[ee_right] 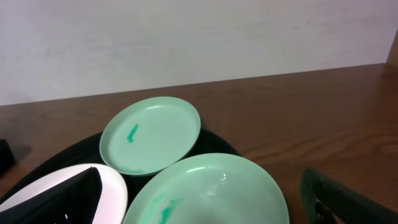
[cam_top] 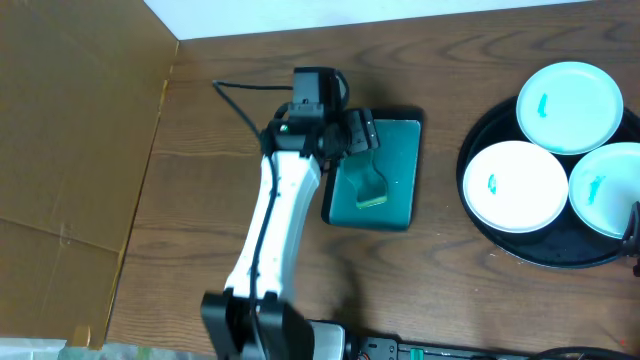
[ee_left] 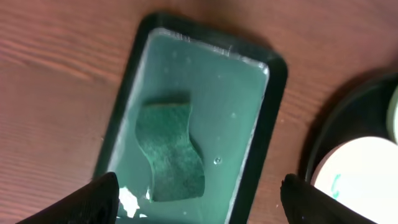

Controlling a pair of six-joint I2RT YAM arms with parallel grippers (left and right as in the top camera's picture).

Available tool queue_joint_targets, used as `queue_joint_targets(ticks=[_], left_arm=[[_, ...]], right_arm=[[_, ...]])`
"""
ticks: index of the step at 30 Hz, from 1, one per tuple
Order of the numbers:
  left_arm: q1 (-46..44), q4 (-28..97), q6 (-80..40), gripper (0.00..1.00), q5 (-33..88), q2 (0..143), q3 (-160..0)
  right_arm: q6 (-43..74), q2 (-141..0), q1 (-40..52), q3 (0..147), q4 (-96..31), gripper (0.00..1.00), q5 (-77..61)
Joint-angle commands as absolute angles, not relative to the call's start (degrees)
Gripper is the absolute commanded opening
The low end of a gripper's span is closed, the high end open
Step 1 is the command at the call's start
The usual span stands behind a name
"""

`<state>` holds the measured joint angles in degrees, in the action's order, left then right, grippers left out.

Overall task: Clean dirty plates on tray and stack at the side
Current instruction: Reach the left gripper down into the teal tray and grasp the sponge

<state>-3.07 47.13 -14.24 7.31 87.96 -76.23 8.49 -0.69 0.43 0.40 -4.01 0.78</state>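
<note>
My left gripper grabs the green sponge across its narrow middle (cam_top: 365,177) (ee_left: 169,149) next, and then it needs to carry the sponge over and lay it on the white plate.
Three white plates with teal smears lie on the round black tray (cam_top: 545,255) at the right: a far one (cam_top: 570,107), a left one (cam_top: 515,185) and a right one (cam_top: 607,188). My left gripper (cam_top: 360,135) is open above a small rectangular black tray; in the left wrist view its jaws (ee_left: 202,202) straddle a green sponge (ee_left: 169,152) without touching it. My right gripper (ee_right: 211,205) is open and empty just above the nearest plate (ee_right: 208,190), with the far plate (ee_right: 151,135) behind. In the overhead view it is mostly out of frame.
The rectangular tray (cam_top: 395,150) with a teal wet inside holds the sponge (cam_top: 371,188) left of the round tray. A brown cardboard sheet (cam_top: 70,150) covers the table's left side. A black cable (cam_top: 240,95) runs along the top of the left arm.
</note>
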Motion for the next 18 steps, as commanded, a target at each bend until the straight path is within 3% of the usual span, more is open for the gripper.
queue_joint_targets(ticks=[1, 2, 3, 18], left_arm=[[-2.9, 48.0, -16.0, 0.84, 11.2, 91.4, -77.2], [-2.9, 48.0, -16.0, 0.98, 11.2, 92.2, -77.2], [-2.9, 48.1, -16.0, 0.99, 11.1, 93.1, -77.2], [-2.9, 51.7, -18.6, 0.97, 9.4, 108.2, -77.1]], right_arm=[[8.1, -0.4, 0.1, 0.3, -4.2, 0.99, 1.0], [8.1, -0.4, 0.1, 0.3, -4.2, 0.99, 1.0], [8.1, -0.4, 0.1, 0.3, -4.2, 0.99, 1.0], [8.1, -0.4, 0.1, 0.3, -4.2, 0.99, 1.0]])
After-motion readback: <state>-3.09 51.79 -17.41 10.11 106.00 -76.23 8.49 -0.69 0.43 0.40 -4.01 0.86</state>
